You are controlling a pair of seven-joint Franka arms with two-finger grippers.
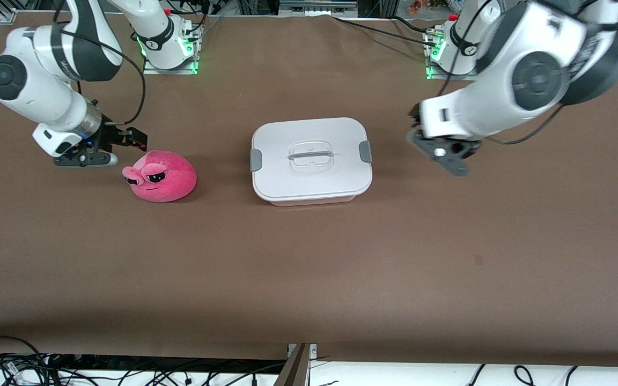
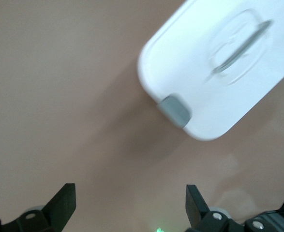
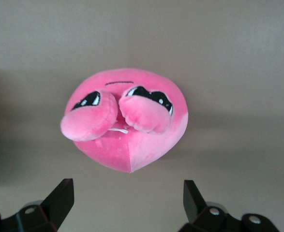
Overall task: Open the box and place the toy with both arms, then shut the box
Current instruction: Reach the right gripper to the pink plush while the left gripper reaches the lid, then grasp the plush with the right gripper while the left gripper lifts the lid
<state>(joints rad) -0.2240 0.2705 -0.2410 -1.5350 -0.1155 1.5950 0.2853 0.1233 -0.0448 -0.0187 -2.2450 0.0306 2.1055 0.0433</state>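
The pink plush needs to go into the box, so my right gripper should next grab it by its tapered end near the tag [image 3: 129, 157].
The box [image 1: 311, 185] stands in the middle of the table with its white lid [image 1: 310, 134] on and both grey clips down. The pink plush toy [image 1: 161, 176] lies beside it toward the right arm's end. My right gripper [image 1: 124, 147] is open and empty, low beside the toy; the right wrist view shows the toy [image 3: 127, 121] just ahead of the open gripper [image 3: 127, 195]. My left gripper [image 1: 446, 153] is open and empty over the table beside the box's clip [image 1: 365, 151]. The left wrist view shows the box [image 2: 190, 58], one clip [image 2: 174, 111] and the open gripper [image 2: 130, 200].
The brown table [image 1: 309, 268] is bare nearer the front camera. The arm bases [image 1: 169, 53] stand along its back edge. Cables [image 1: 19, 364] lie past the front edge.
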